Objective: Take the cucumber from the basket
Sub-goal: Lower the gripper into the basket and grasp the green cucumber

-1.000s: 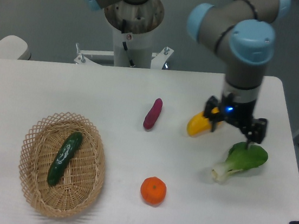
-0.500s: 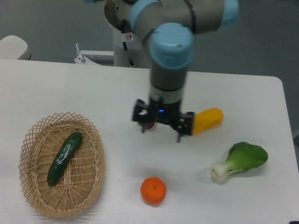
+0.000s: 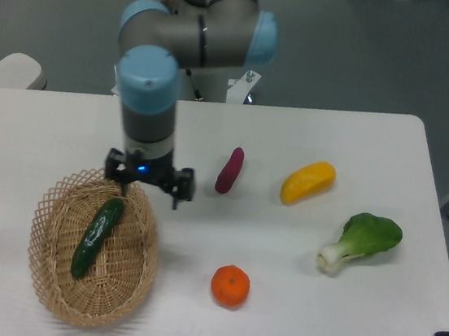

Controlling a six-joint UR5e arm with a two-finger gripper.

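The gripper grabs the cucumber by its tapered end (image 3: 113,208) next and lifts the cucumber out of the wicker basket (image 3: 136,276).
The dark green cucumber (image 3: 97,236) lies lengthwise in the oval wicker basket (image 3: 136,276) at the front left of the table. My gripper (image 3: 150,192) hangs open over the basket's far right rim, just above and to the right of the cucumber's upper end. Nothing is between its fingers (image 3: 176,201). The left finger is partly lost against the weave.
A purple sweet potato (image 3: 229,170) lies right of the gripper. A yellow pepper (image 3: 308,182) sits further right, a bok choy (image 3: 360,242) at the right and an orange (image 3: 230,286) in front. The robot base (image 3: 198,83) stands at the back.
The arm has swept left across the table, from over the bok choy, past the sweet potato, to the basket's rim. The gripper stays open and no object has moved.
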